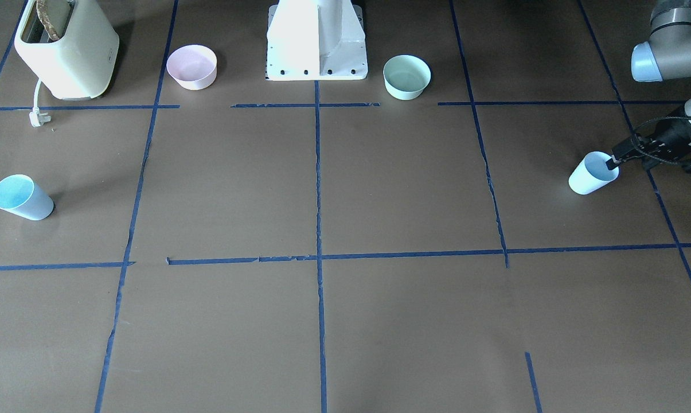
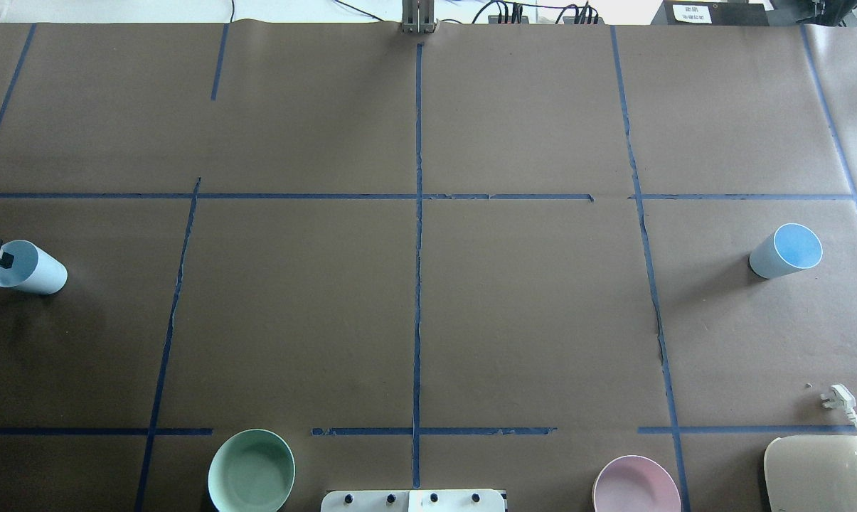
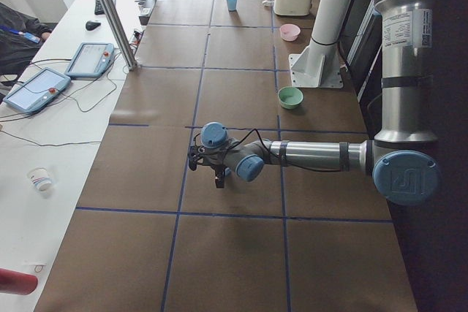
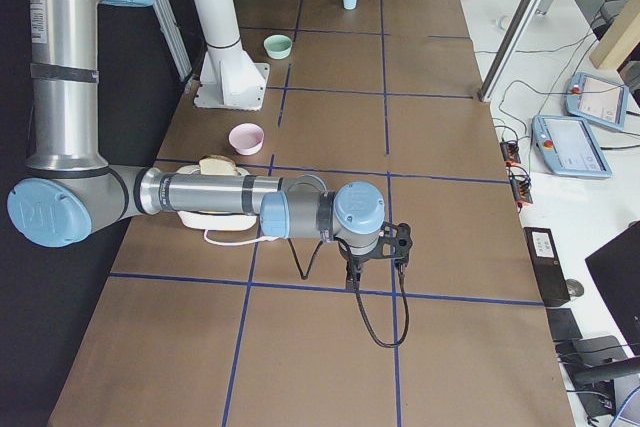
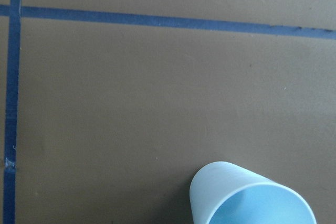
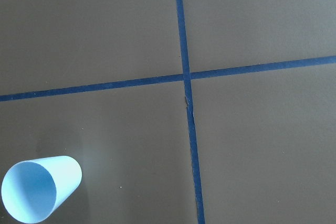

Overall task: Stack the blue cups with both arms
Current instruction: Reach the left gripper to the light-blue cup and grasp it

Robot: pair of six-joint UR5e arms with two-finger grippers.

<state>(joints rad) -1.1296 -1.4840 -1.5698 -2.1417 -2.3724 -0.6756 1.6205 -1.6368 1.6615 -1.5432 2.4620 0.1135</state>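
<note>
My left gripper grabs this cup by its open rim next, to stack this blue cup with the other blue cup.
One blue cup stands upright at the table's end on my left side; it also shows in the overhead view and at the bottom of the left wrist view. My left gripper is at its rim, seemingly open, with one fingertip over the cup's mouth. The other blue cup stands alone on my right side and shows in the right wrist view. My right gripper hangs above the table near it. It is open.
A cream toaster with bread in it and a loose plug sits on my right near the base. A pink bowl and a mint-green bowl flank the white pedestal.
</note>
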